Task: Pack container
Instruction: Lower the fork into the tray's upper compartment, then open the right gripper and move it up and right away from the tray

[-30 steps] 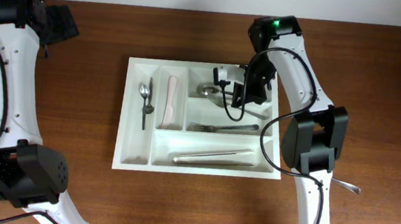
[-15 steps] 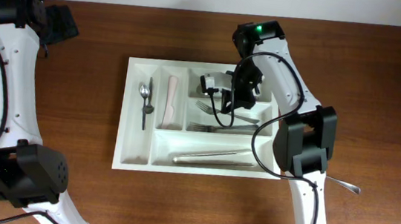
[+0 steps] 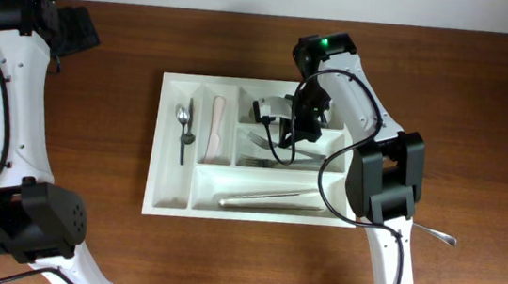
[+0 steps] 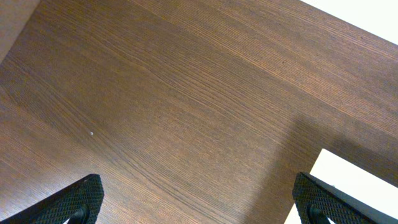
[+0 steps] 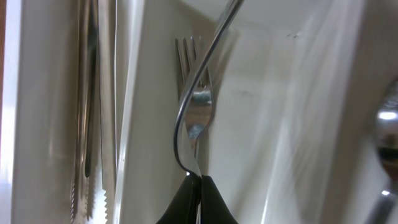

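Observation:
The metal fork hangs above the second fork and would end in the container's short compartment, so it is now time to open my right gripper.
The container is a white compartmented tray in the middle of the table. My right gripper hangs over its right-hand short compartments, shut on the handle of a metal fork. In the right wrist view the gripper pinches that fork's thin curved handle, seen edge-on. Beneath it a second fork lies in the short compartment. My left gripper is open over bare wood at the far left, with only the container's corner in its view.
Metal table knives lie in the long compartment. Two small spoons and a pale utensil fill the two narrow ones. A spoon bowl shows in the neighbouring compartment. Another utensil lies on the table right of the tray.
My right gripper has swung left from the tray's upper right compartment, carrying the fork, whose tines now show. The left arm has not moved.

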Tool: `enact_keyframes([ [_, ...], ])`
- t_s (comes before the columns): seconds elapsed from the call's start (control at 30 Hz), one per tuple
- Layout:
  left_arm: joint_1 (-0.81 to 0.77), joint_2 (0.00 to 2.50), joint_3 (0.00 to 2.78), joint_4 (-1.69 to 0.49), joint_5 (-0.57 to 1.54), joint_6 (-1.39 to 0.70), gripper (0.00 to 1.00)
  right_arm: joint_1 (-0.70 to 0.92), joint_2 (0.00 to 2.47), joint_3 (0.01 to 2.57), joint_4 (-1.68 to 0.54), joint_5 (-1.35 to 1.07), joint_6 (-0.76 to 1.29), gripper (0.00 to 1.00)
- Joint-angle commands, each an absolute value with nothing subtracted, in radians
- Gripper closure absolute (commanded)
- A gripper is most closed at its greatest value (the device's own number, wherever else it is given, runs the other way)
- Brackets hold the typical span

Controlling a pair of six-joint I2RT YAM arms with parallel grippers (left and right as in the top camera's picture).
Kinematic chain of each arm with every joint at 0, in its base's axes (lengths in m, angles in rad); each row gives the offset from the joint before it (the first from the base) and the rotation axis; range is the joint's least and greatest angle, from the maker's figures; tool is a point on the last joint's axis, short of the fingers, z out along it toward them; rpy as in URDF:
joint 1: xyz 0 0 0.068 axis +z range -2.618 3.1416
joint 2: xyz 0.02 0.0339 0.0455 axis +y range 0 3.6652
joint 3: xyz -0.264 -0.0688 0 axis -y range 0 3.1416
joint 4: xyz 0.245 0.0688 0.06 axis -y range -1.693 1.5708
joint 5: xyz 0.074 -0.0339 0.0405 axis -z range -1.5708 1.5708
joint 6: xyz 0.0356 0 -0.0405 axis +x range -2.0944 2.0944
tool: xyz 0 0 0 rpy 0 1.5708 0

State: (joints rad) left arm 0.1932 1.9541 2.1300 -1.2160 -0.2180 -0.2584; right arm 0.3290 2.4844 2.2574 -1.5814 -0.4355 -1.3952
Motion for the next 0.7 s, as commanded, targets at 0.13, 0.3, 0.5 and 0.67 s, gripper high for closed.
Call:
enact_keyframes([
  [0.13, 0.194, 1.949, 2.138, -1.217, -0.226, -0.261, 0.01, 0.334, 2.46, 2.229, -1.57, -0.448, -1.41, 0.96],
  [0.3, 0.194, 1.949, 2.138, -1.217, -0.226, -0.261, 0.01, 0.334, 2.46, 2.229, -1.563, -0.448, -1.409, 0.8],
  [0.5, 0.194, 1.949, 2.138, -1.217, -0.226, -0.261, 0.01, 0.334, 2.46, 2.229, -1.563, -0.448, -1.409, 0.51],
  [0.67, 0.194, 1.949, 2.138, -1.217, -0.226, -0.261, 0.01, 0.334, 2.46, 2.241, -1.564, -0.448, -1.397, 0.46],
])
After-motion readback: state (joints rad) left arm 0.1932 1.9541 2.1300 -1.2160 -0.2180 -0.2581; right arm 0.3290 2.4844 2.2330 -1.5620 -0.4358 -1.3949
